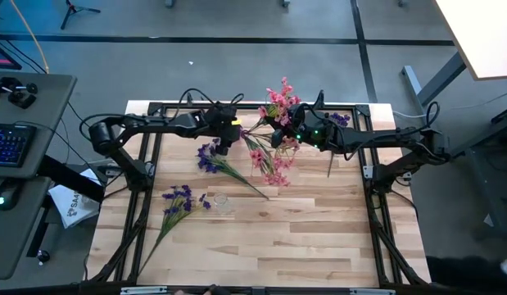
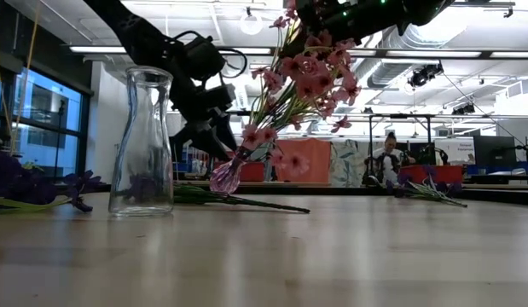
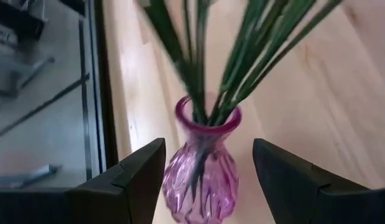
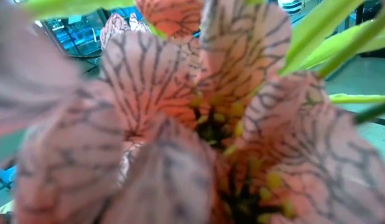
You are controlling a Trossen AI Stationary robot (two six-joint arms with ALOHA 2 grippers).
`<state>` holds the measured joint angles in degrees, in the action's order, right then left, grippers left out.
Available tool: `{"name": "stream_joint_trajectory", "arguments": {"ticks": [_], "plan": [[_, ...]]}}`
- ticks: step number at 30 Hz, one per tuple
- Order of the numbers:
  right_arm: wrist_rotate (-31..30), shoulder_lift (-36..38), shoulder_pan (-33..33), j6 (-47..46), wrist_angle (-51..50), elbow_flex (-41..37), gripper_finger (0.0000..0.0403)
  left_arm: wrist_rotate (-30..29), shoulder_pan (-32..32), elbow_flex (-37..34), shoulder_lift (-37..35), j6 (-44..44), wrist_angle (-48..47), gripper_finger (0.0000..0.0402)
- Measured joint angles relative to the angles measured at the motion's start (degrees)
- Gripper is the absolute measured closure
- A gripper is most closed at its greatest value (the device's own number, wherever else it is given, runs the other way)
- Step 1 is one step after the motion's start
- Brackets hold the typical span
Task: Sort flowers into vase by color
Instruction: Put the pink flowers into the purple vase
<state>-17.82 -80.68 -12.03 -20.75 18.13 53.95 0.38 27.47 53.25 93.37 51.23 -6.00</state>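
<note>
I need to move my left gripper about 3 cm across toward the pink vase (image 3: 203,168) and lower it about 2 cm before I close on the vase, because my fingers stop short and would miss it now.
A bunch of pink flowers (image 2: 310,77) has its green stems in a small pink glass vase (image 3: 201,180), which leans tilted at the far middle of the table (image 2: 226,176). My right gripper (image 1: 283,135) is up among the blossoms (image 4: 198,118), shut. My left gripper (image 3: 208,152) is open, with both fingertips still short of the vase and a gap between them and the glass. Purple flowers lie flat on the table at the left (image 1: 179,201), the middle (image 1: 208,157) and the far right (image 1: 339,119). My right gripper is shut within the upper part of the pink bunch (image 2: 319,47), and the blossoms hide the place of contact. From there the bunch slants down toward the table's left, with its stem ends in the tilted pink vase. Whether the vase's base touches the table, I cannot tell.
A clear glass vase (image 1: 223,202) stands upright near the table's middle, close to the low camera (image 2: 144,141). More pink blossoms (image 1: 273,164) show just near of the two grippers. The near right corner of the wooden table (image 1: 302,246) holds nothing.
</note>
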Motion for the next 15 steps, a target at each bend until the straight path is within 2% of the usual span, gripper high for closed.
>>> {"name": "stream_joint_trajectory", "arguments": {"ticks": [6, 15], "plan": [[0.0, 0.0, 0.0, 0.0, -0.02, 0.0, 0.0403, 0.65, 0.08, 0.02, 1.67, 2.25, 0.45, 0.0171], [0.01, 0.0, 0.0, -0.23, 0.04, 0.0, 0.0403, -0.99, 0.17, -0.04, 5.36, 2.52, 6.32, 0.0171]]}}
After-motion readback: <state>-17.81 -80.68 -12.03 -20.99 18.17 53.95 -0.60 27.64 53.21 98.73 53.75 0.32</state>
